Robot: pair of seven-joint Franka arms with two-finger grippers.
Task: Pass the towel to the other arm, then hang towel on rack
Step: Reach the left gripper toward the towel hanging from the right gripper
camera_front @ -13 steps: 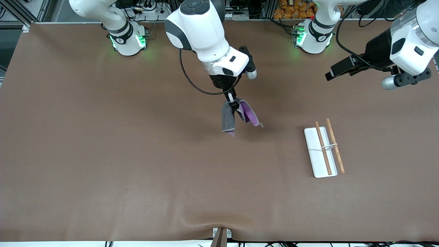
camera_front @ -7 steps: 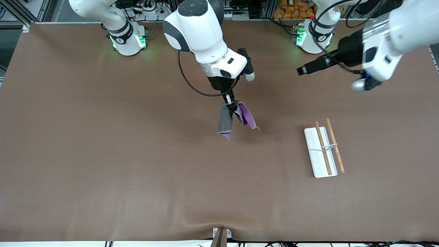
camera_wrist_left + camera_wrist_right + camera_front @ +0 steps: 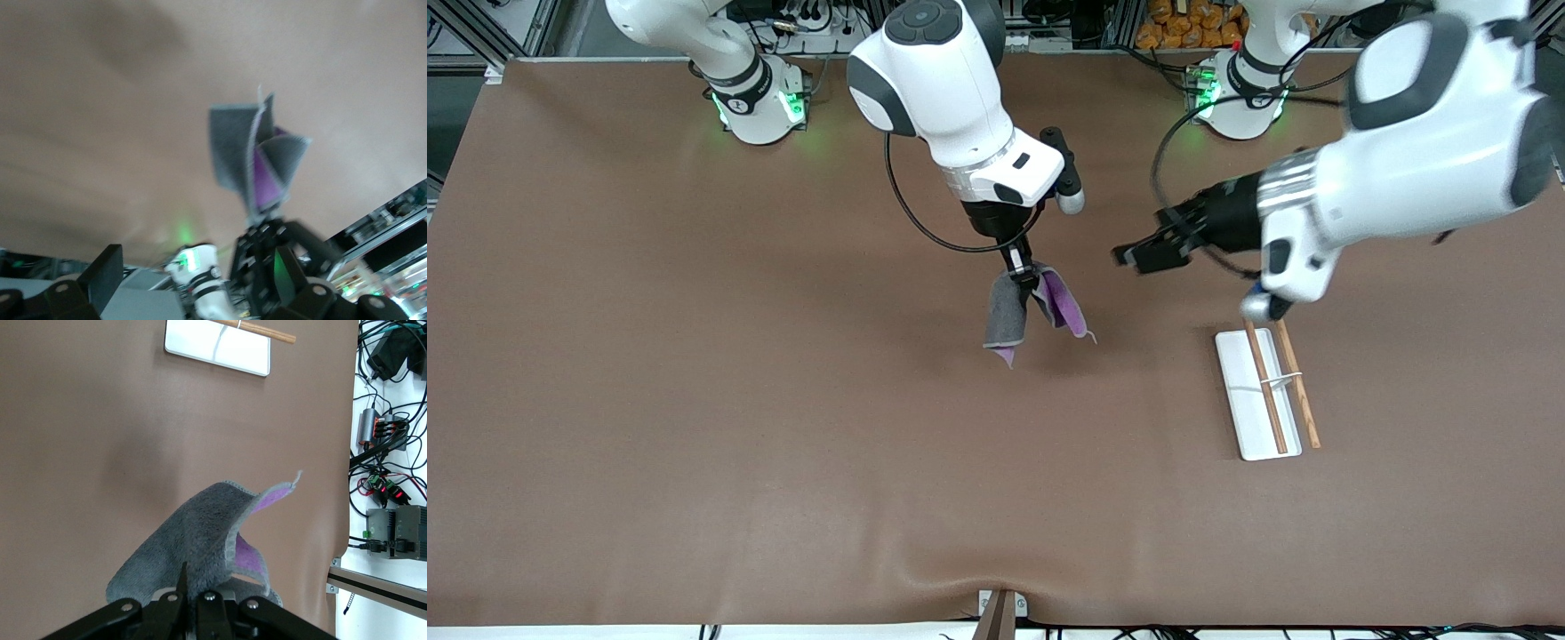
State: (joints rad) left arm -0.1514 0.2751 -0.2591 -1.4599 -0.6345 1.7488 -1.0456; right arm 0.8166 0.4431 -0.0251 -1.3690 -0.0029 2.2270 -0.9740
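Note:
My left gripper grabs the towel by its free hanging end [image 3: 1072, 314] next, to take over the towel. My right gripper stays shut on the towel's top edge.
The towel [image 3: 1009, 313], dark grey with purple showing inside its folds, hangs from my right gripper [image 3: 1021, 271], which is shut on its top edge above the middle of the table. It also shows in the right wrist view [image 3: 193, 540], pinched in that gripper [image 3: 193, 587]. My left gripper [image 3: 1136, 258] is open in the air beside the towel, toward the left arm's end, a gap apart. The left wrist view shows the towel [image 3: 233, 153] ahead of my left gripper [image 3: 197, 280]. The rack [image 3: 1258, 391], a white tray with two brown rods, lies on the table.
The brown table cover [image 3: 694, 400] spans the whole view. The rack also shows at the edge of the right wrist view [image 3: 220, 343]. Both arm bases stand along the table edge farthest from the front camera. Cables and boxes lie off the table.
My left arm has swung in from the left arm's end of the table toward the hanging towel. My right gripper has held the towel almost still, drifting slightly.

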